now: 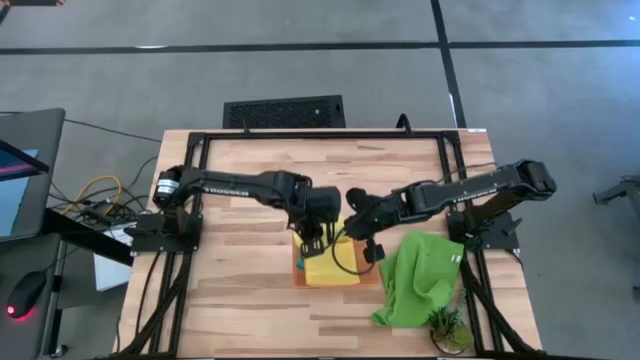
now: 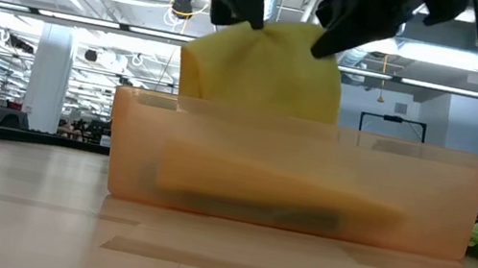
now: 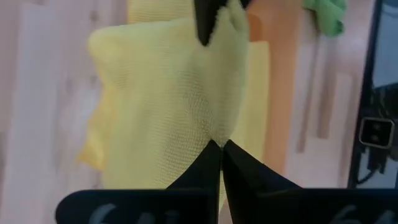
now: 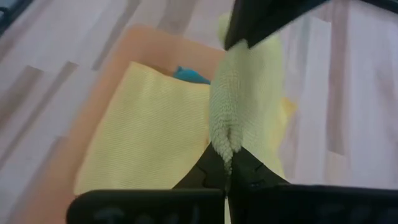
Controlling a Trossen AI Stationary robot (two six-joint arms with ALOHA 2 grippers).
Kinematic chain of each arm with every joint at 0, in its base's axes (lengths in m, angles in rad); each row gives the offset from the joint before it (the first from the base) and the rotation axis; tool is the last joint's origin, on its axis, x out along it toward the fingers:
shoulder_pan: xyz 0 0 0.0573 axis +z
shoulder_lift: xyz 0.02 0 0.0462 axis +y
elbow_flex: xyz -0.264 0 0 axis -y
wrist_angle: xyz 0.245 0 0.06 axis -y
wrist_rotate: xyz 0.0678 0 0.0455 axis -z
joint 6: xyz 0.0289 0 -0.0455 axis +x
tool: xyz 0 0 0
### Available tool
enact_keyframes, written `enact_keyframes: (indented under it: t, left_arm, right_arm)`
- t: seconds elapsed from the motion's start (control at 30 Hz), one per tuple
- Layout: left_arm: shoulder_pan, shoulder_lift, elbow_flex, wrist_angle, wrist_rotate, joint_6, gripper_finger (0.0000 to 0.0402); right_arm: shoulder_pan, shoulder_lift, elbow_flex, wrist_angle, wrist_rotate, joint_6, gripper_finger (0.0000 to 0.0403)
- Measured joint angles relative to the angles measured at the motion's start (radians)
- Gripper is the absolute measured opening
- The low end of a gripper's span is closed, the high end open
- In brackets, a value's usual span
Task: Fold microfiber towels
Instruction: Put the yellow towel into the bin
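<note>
The hanging yellow towel's corner is still above the orange tray (image 3: 280, 112), between my fingers. My left gripper should keep holding the corner until I lower it into the orange tray.
A yellow microfiber towel (image 2: 265, 65) hangs over the orange tray (image 2: 420, 213), held up by both grippers. My left gripper (image 3: 221, 152) is shut on one top corner and my right gripper (image 4: 227, 165) on the other, close together. Another yellow towel (image 4: 143, 137) lies folded flat in the tray, and a bit of teal towel (image 4: 189, 74) peeks out from under its left edge. A lime green towel (image 1: 420, 280) lies crumpled on the table to the right of the tray. My left gripper pinches the hanging yellow towel's upper edge (image 3: 214, 134) between its two fingers, coming from above and slanting down. The cloth hangs slack below the fingers. My right gripper pinches a bunched fold at the towel's other top corner (image 4: 222, 140), also slanting down from above. The towel droops between the two holds over the tray; the tray's near wall hides its lower end.
A small green plant (image 1: 450, 325) stands at the table's near right corner, just in front of the green towel. Bare wooden tabletop (image 1: 230, 290) lies to the left of the tray. A black frame (image 1: 330, 135) runs around the table's far and side edges.
</note>
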Motion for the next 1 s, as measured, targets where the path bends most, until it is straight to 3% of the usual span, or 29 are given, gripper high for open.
enact_keyframes:
  t: [0.27, 0.6, 1.0]
  left_arm:
    - [-0.068, 0.001, -0.056, 0.038, -0.078, -0.056, 0.0000]
    - [-0.106, 0.005, -0.182, 0.203, -0.043, -0.090, 0.0000]
    - [-0.109, 0.004, -0.208, 0.222, -0.074, -0.122, 0.0000]
  right_arm:
    - [0.063, 0.072, 0.002, 0.012, 0.002, 0.049, 0.0015]
    - [0.097, 0.162, 0.002, 0.006, 0.000, 0.068, 0.0019]
    - [0.096, 0.164, 0.002, -0.017, 0.000, 0.075, 0.0045]
